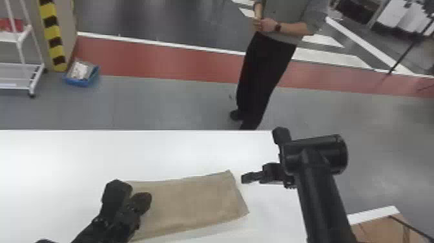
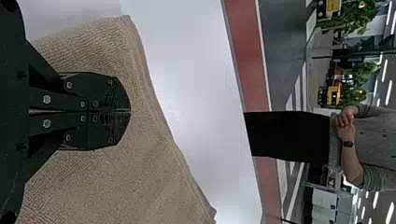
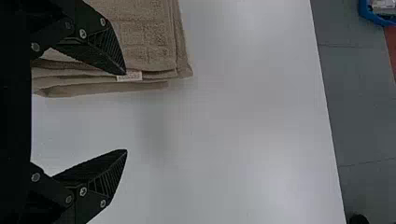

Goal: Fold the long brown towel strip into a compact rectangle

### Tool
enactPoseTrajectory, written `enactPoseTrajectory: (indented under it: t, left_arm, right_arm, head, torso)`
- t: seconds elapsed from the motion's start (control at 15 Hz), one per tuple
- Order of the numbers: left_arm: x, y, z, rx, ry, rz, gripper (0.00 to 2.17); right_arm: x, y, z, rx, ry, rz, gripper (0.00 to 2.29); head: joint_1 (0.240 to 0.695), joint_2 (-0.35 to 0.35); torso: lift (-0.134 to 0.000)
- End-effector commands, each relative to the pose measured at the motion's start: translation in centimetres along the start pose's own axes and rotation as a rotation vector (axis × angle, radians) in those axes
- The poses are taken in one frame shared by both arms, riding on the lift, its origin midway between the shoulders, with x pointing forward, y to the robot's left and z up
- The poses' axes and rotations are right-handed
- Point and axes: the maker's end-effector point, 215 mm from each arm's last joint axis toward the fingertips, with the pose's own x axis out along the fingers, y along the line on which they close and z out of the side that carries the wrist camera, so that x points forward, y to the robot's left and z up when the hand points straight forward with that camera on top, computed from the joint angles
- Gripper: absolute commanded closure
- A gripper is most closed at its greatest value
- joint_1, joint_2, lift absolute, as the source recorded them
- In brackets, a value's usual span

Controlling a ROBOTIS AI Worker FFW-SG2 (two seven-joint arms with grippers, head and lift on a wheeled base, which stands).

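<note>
My right gripper pinches the towel [image 1: 193, 202] by its labelled edge [image 1: 239, 192] next, where the stacked layers stand above the table while the towel's top lies flat.
The brown towel [image 1: 193, 202] lies on the white table as a folded, roughly rectangular piece. Stacked layers and a small white label show along one edge of the towel [image 3: 144, 42] in the right wrist view. My left gripper [image 1: 131, 196] is over the towel's left end. In its wrist view the left gripper [image 2: 130, 112] has its fingers together above the towel's surface [image 2: 140, 172], with no cloth visible between them. My right gripper [image 1: 262, 156] stands just off the towel's right end. The right gripper [image 3: 126, 112] is open, one finger over the labelled edge, the other over bare table.
The white table [image 1: 64, 155] extends beyond the towel to its far edge. A cardboard box [image 1: 381, 227] sits at the lower right, beside my right arm. On the floor behind are a blue bin [image 1: 82, 76] and a white rack [image 1: 19, 64] at the left.
</note>
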Motion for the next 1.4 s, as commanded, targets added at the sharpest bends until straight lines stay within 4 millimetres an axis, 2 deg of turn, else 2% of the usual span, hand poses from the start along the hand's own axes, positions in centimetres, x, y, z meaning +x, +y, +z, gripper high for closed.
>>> enactPoseTrajectory:
  t: [0.0,0.6,0.93,1.2,1.33]
  left_arm:
    - [0.1,0.0,-0.1,0.004,0.000,-0.002,1.37]
    - [0.3,0.4,0.6,0.006,-0.009,-0.005,1.38]
    - [0.3,0.3,0.0,0.006,0.003,-0.007,1.38]
    - [0.2,1.1,0.1,0.002,0.002,0.001,1.38]
    - [0.0,1.2,-0.2,0.001,0.005,0.003,1.38]
  right_arm:
    - [1.1,0.4,-0.4,-0.022,-0.002,0.020,0.34]
    - [3.0,2.3,-1.5,-0.035,0.020,0.069,0.35]
    - [3.6,2.9,-2.3,-0.044,0.064,0.069,0.41]
    - [3.1,3.1,-3.0,-0.011,0.105,0.066,0.41]
    - [1.9,2.8,-2.9,0.025,0.112,0.077,0.40]
  head:
    - [0.695,-0.350]
    - [0.695,-0.350]
    - [0.695,-0.350]
    - [0.695,-0.350]
    - [0.695,-0.350]
  torso:
    - [0.000]
    - [0.000]
    - [0.000]
    - [0.000]
    - [0.000]
